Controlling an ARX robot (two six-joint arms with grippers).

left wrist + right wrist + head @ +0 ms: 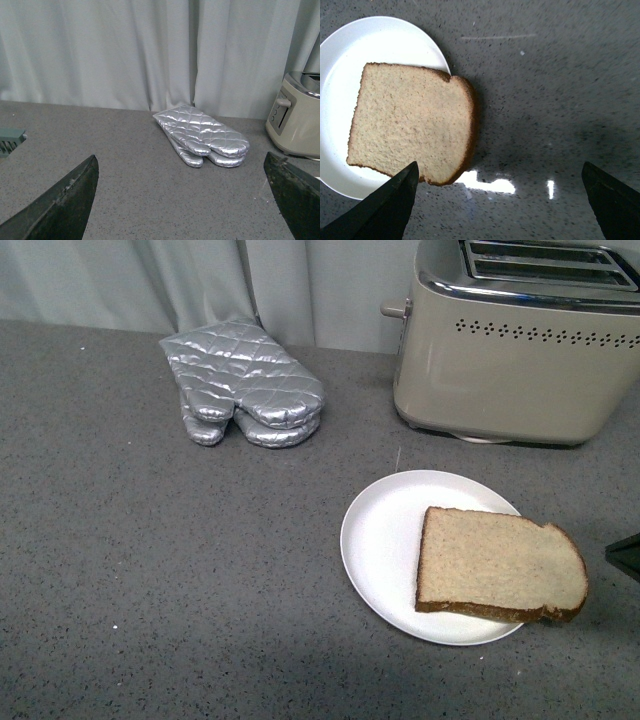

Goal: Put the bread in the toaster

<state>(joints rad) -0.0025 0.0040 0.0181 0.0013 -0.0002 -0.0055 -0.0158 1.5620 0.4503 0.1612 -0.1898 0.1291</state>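
Note:
My right gripper grabs the bread by its rounded top crust point(471, 125) next, which leaves its flat bottom free to enter the toaster.
The bread point(500, 565), a tan slice with a dark crust, lies flat on a white plate point(385, 540), its rounded top overhanging the plate's right edge. It also shows in the right wrist view point(412, 130). The toaster point(520, 360), beige with a chrome slotted top, stands at the back right; its end shows in the left wrist view point(295, 120). My right gripper point(500, 200) is open and empty, above the counter just right of the bread; a dark tip shows in the front view point(626, 556). My left gripper point(185, 195) is open and empty, low over the counter.
A pair of silver quilted oven mitts point(245, 385) lies at the back, left of the toaster, also in the left wrist view point(202, 135). A grey curtain point(125, 50) hangs behind the speckled grey counter point(150, 570).

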